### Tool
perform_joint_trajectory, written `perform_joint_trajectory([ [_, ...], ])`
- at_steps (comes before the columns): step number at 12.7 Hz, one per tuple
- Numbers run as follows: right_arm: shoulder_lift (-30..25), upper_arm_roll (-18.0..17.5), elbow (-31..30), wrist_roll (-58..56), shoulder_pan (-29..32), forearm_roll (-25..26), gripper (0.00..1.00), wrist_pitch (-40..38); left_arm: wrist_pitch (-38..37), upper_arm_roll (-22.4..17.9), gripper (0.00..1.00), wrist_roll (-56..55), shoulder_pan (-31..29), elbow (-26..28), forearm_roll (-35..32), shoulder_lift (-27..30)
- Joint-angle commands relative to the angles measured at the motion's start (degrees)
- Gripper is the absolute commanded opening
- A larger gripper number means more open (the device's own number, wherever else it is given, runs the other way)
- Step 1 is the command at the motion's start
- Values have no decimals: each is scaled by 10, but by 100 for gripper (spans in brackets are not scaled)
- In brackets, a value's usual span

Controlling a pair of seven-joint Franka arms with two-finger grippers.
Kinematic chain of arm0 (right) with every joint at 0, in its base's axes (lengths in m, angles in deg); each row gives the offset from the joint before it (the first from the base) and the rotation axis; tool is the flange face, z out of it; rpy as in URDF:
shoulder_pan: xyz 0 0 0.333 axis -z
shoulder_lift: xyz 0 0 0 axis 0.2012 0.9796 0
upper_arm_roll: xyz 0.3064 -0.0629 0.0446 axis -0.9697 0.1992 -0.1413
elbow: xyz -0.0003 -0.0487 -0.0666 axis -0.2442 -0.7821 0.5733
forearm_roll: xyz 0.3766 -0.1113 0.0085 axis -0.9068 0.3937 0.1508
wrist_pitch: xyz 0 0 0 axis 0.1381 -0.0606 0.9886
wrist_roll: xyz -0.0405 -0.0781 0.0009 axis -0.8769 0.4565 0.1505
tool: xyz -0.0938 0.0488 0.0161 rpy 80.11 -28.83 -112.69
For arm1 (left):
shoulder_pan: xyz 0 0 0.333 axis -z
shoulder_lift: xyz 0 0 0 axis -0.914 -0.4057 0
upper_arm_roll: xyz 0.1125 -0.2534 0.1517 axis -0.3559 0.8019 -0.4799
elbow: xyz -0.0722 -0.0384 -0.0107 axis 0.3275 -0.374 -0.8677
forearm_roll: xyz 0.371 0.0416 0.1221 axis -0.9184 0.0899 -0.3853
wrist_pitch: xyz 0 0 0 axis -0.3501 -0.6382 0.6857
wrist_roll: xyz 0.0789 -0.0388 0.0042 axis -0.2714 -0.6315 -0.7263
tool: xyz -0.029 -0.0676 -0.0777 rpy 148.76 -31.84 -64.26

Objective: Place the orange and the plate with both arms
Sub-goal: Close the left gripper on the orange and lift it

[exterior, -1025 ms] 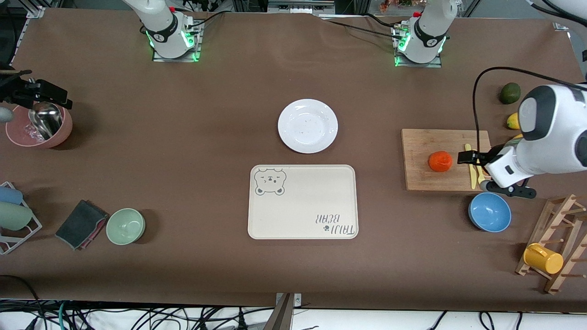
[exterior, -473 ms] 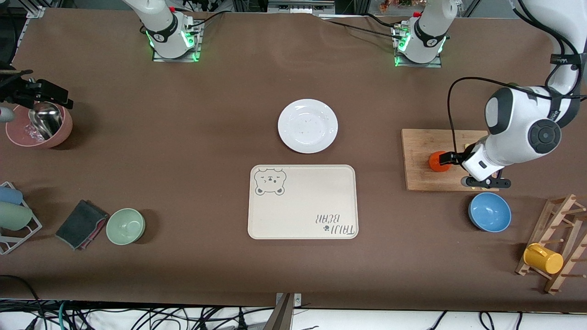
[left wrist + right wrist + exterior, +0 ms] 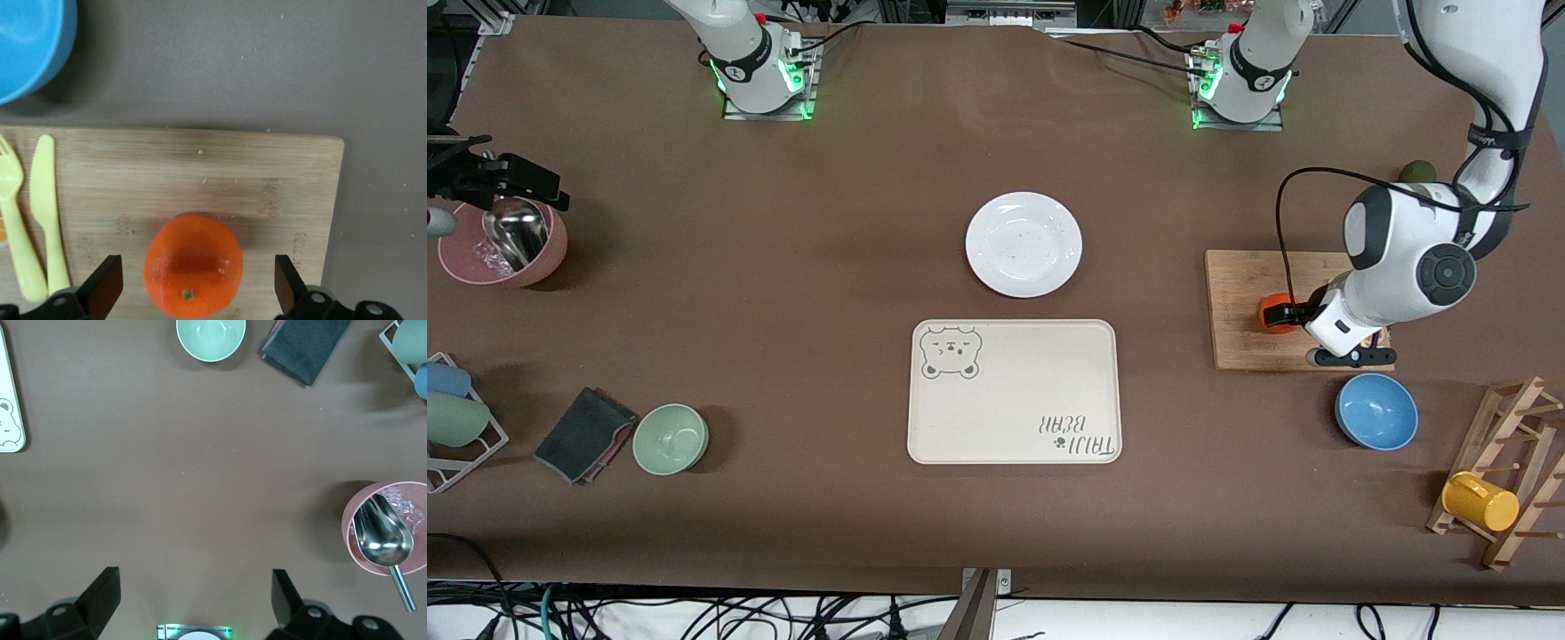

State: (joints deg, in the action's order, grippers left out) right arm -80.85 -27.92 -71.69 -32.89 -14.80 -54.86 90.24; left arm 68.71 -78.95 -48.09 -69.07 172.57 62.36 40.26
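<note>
I need to lower my left gripper's fingers first, because they are above the orange [image 3: 1270,313] with cutting board showing between, and they would miss if I closed now.
The orange [image 3: 1270,313] lies on a wooden cutting board [image 3: 1236,293] toward the left arm's end of the table. My left gripper [image 3: 1288,313] is low over it and open. In the left wrist view its two fingers are still above the orange [image 3: 193,265], open wider than the fruit, with cutting board showing between. The white plate [image 3: 1024,244] lies empty at the table's middle. My right gripper [image 3: 505,182] waits open over bare table beside the pink bowl at the right arm's end; the right wrist view shows the right gripper [image 3: 193,599] empty.
A beige bear tray [image 3: 1014,391] lies nearer the camera than the plate. A yellow plastic knife [image 3: 48,213] and fork lie on the board beside the orange. A blue bowl [image 3: 1376,411], a wooden rack with a yellow cup [image 3: 1480,502], a green bowl [image 3: 671,438], a dark cloth [image 3: 585,436] and a pink bowl with a scoop [image 3: 503,244] stand around.
My left gripper has come down and is now open above the orange. The right arm has not moved.
</note>
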Motion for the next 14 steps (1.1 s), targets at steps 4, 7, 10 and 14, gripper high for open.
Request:
perform_joint_trajectory([
  [4, 2, 3, 9, -12, 2, -1, 100, -10, 36, -1, 100, -8, -3, 28, -11, -8],
  [7, 1, 3, 8, -14, 2, -1, 100, -12, 37, -1, 100, -9, -4, 33, -11, -19],
  [10, 1, 6, 8, -14, 2, -2, 100, -19, 37, -1, 100, -9, -5, 33, -11, -26],
  [14, 2, 6, 9, -14, 3, -2, 100, -18, 34, -2, 72, -9, -6, 33, -12, -30],
])
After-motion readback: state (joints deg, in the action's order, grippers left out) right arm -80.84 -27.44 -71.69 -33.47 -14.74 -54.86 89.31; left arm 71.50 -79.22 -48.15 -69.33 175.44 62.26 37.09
